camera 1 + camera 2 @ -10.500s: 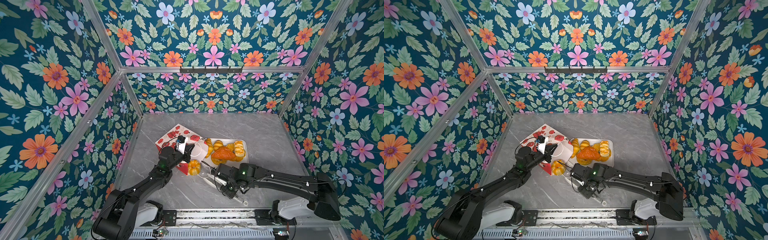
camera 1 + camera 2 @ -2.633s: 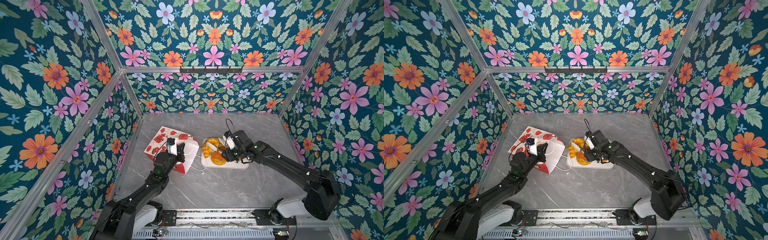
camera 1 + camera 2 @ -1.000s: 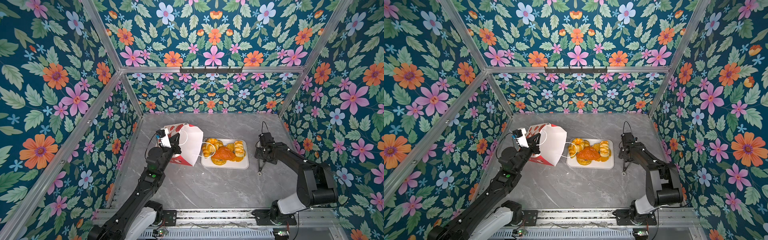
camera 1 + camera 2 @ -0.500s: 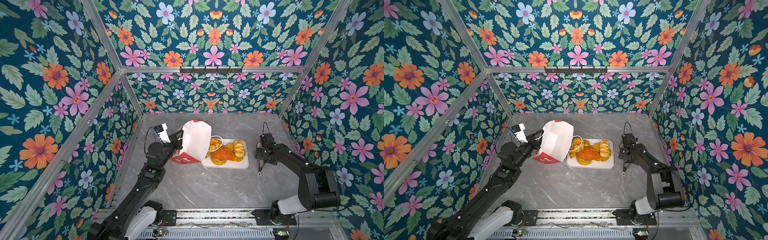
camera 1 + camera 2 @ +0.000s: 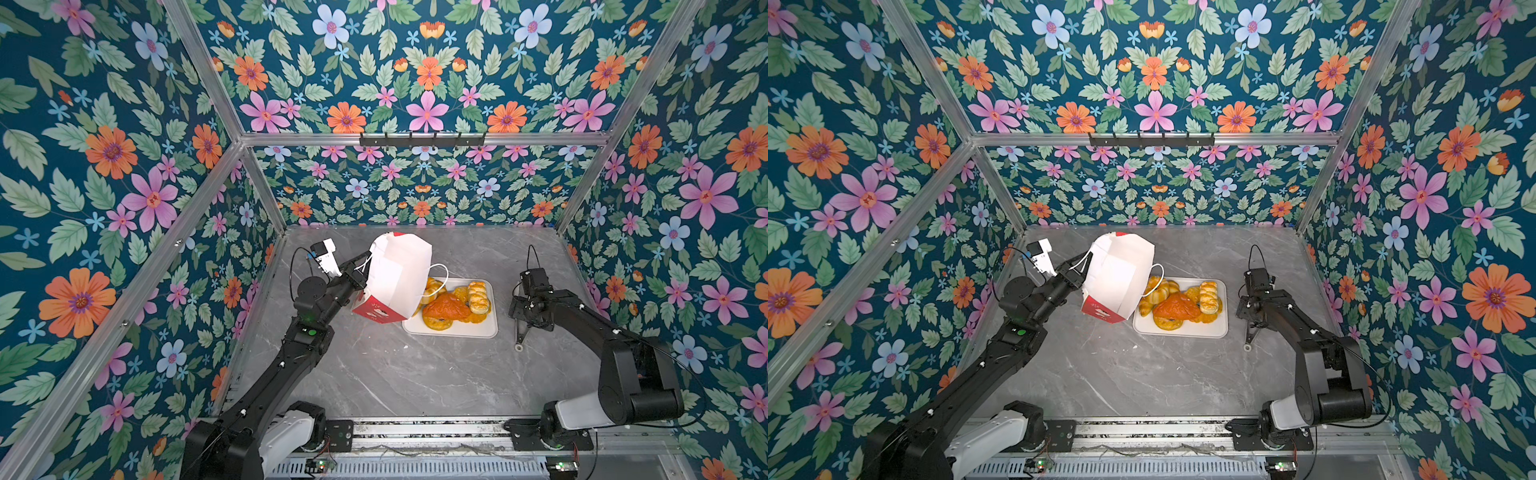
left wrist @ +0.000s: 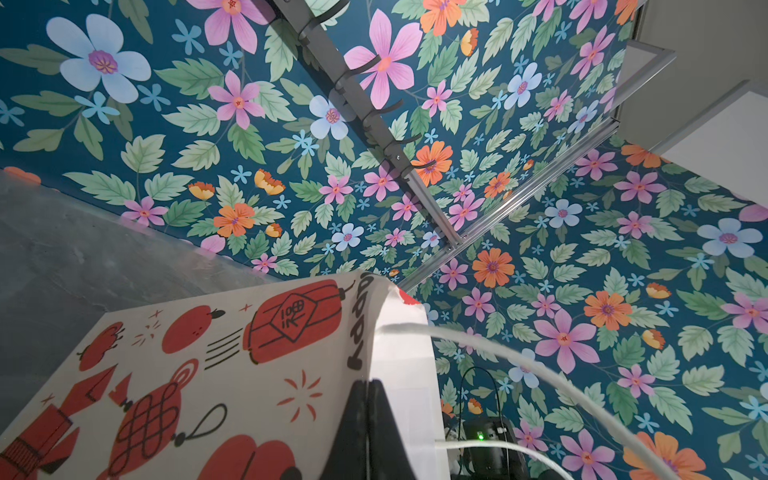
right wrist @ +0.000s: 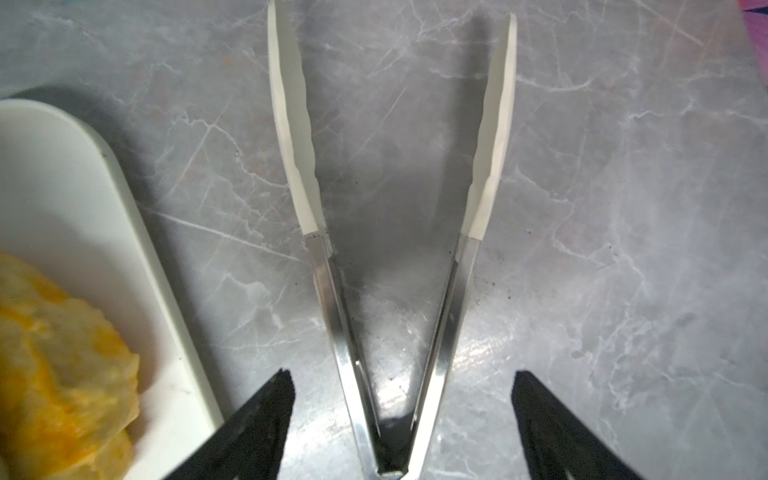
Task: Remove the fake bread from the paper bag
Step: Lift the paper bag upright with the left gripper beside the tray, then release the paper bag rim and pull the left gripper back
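The opening of the paper bag (image 5: 397,278) leans over the white tray, so I should lower my left gripper about 4 cm and move it about 4 cm outward to stand the bag upright on the tabletop before opening my left gripper.
The paper bag (image 5: 397,278) (image 5: 1117,276) hangs tipped over the left end of the white tray (image 5: 457,330) (image 5: 1183,330), its open mouth turned up toward both top views. My left gripper (image 5: 362,268) (image 5: 1077,270) (image 6: 368,388) is shut on the bag's wall (image 6: 208,353) near the cord handles. The bag's mouth and inside are in plain view. Several pieces of fake bread (image 5: 449,303) (image 5: 1177,305) (image 7: 54,365) lie piled on the tray (image 7: 75,187). My right gripper (image 5: 523,309) (image 5: 1252,309) (image 7: 401,376) is open right of the tray, holding nothing.
Metal tongs with white tips (image 5: 519,334) (image 5: 1250,334) (image 7: 390,249) lie on the grey marble table right of the tray, between my right gripper's spread fingers without touching them. Flowered walls close in the left, back and right sides. Bare table lies in front of the tray.
My left gripper has lifted the paper bag and swung it right, tipping it from lying on its side to mouth-up over the tray's left end. The right arm has moved from over the tray to its right and let go of the tongs.
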Controlling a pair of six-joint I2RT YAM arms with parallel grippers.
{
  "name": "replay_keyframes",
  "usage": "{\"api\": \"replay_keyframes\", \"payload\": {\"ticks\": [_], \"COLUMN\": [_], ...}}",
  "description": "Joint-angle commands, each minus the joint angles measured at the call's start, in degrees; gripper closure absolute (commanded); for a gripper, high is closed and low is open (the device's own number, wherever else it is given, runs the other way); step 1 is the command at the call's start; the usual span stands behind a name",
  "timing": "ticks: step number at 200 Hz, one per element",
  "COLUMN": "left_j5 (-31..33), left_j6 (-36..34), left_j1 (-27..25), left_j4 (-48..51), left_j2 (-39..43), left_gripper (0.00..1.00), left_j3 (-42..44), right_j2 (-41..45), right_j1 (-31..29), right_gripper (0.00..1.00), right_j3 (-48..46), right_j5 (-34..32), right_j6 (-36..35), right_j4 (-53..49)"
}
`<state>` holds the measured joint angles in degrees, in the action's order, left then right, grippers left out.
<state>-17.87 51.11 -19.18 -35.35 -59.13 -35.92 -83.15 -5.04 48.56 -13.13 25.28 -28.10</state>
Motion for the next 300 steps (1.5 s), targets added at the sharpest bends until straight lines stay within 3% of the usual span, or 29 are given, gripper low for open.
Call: {"api": "replay_keyframes", "payload": {"ticks": [1, 100, 159, 300], "left_j5": [-1.0, -7.6, -12.1, -14.5], "left_j6": [3.8, 10.9, 17.6, 18.4], "left_j1": [0.5, 6.6, 10.2, 18.5], "left_j4": [-5.7, -14.4, -24.9, -22.7], "left_j2": [-1.5, -8.4, -14.8, -14.0], "left_gripper": [0.93, 0.91, 0.87, 0.62], "left_j3": [0.7, 1.9, 2.5, 4.3], "right_j2": [0.4, 0.3, 0.4, 0.3], "right_j1": [-0.1, -0.1, -0.1, -0.1], "right_gripper": [0.16, 0.16, 0.16, 0.16], "right_j3": [-0.1, -0.2, -0.3, -0.3], "right_j5": [0.6, 1.3, 1.5, 2.5], "right_j6": [0.0, -0.1, -0.1, -0.1], "right_j4": [0.9, 1.3, 1.2, 1.6]}}
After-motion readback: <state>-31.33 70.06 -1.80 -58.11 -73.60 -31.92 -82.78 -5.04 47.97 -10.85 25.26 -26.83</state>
